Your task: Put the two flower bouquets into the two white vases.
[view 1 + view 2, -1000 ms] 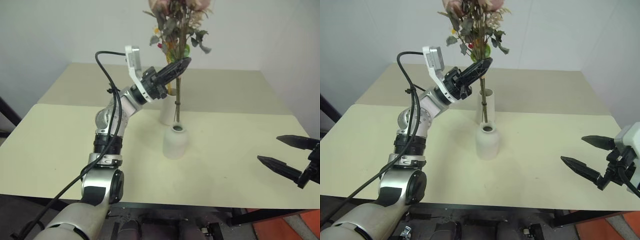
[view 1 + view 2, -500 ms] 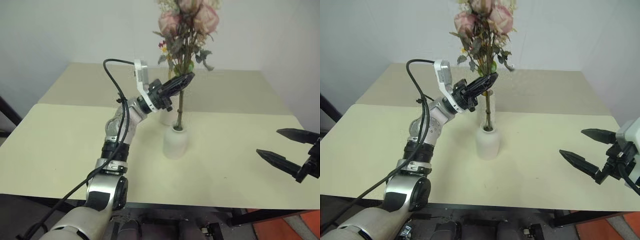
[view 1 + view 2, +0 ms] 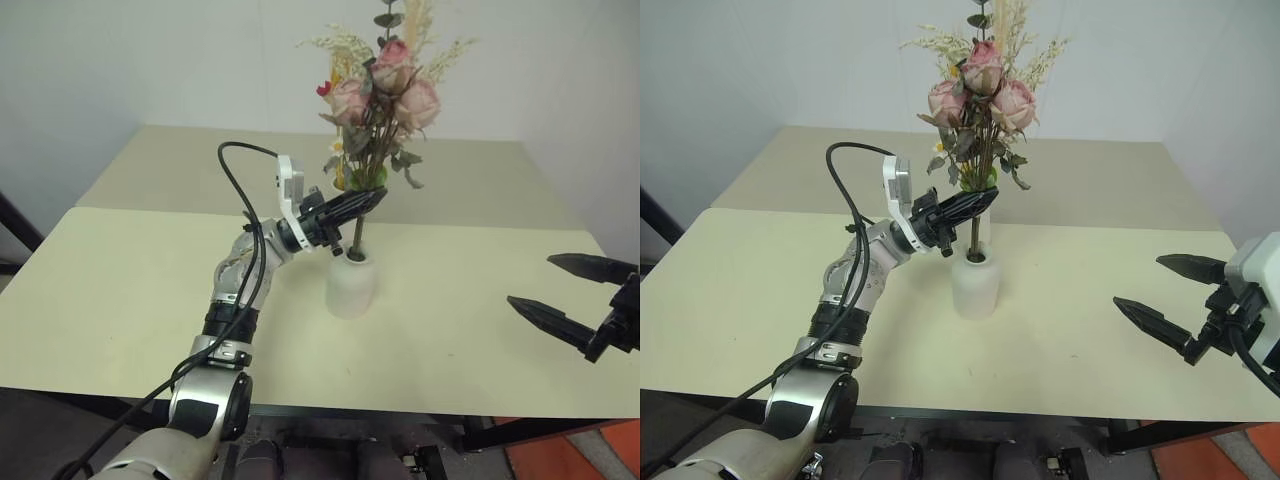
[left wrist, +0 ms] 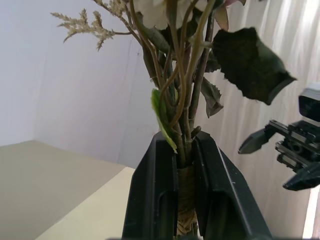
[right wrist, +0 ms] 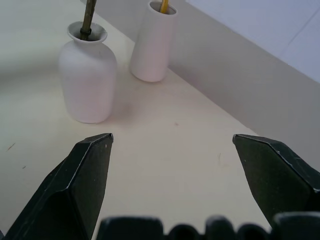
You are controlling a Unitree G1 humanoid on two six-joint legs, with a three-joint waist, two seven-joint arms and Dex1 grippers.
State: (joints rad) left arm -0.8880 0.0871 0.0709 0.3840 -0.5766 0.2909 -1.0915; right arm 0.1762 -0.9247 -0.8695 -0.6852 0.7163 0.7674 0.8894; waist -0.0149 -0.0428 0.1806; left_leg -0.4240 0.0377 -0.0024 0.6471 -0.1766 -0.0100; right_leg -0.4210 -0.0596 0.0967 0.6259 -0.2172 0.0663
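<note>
My left gripper opens next, since the stems in it reach down inside the opening of the short white vase (image 3: 356,256) and would remain in the short vase.
The full bunch of pink roses (image 3: 385,95) stands upright, and its stems (image 4: 182,100) run down into the mouth of the shorter rounded white vase (image 3: 352,287). My left gripper (image 3: 358,203) is shut on those stems just above the vase. The taller white vase (image 5: 152,42) stands right behind the short one (image 5: 87,85), with a yellow stem of the thin bunch (image 5: 163,6) in it. My right gripper (image 3: 530,280) hovers open at the right side of the table, well apart from both vases.
The vases stand mid-table on a cream table (image 3: 120,290). A greyish-beige table (image 3: 180,170) adjoins behind, against a white wall. Bare tabletop lies between the short vase and my right gripper. An orange object (image 3: 600,455) sits below the table's front right corner.
My left gripper has come down with the rose bunch, and its stem ends have gone from just above the short vase's mouth down into it. The right gripper has stayed put.
</note>
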